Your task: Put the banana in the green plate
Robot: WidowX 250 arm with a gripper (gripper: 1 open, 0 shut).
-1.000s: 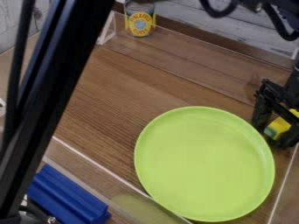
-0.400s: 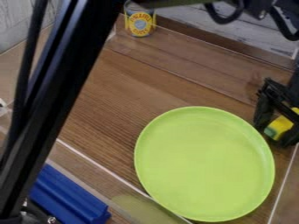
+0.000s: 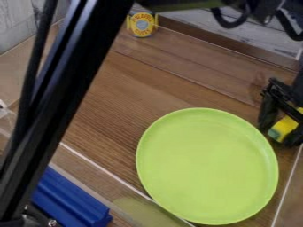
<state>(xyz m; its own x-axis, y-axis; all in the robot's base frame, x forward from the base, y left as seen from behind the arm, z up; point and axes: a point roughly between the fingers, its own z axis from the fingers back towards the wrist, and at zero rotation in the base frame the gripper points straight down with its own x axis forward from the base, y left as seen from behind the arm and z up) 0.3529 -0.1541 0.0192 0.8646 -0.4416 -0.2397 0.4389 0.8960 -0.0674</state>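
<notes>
The banana's yellow body behind the greenish end is the part my gripper should take hold of next, to put the banana in the green plate.
The green plate lies flat on the wooden table at the lower right, with nothing on it. Just past its right rim stands my black gripper, pointing down at the table by the frame's right edge. A small yellow piece with a greenish end, the banana, shows low between the fingers. The jaws stand wide on either side of it, open. The frame edge cuts off part of the gripper and the banana.
A yellow-labelled can stands at the back of the table. A thick dark bar crosses the left foreground and hides that side. A blue block lies at the bottom left. A pale wall borders the table's far edge.
The gripper and the banana have stayed where they were. The dark foreground bar and the black shapes along the top edge have shifted slightly to the right.
</notes>
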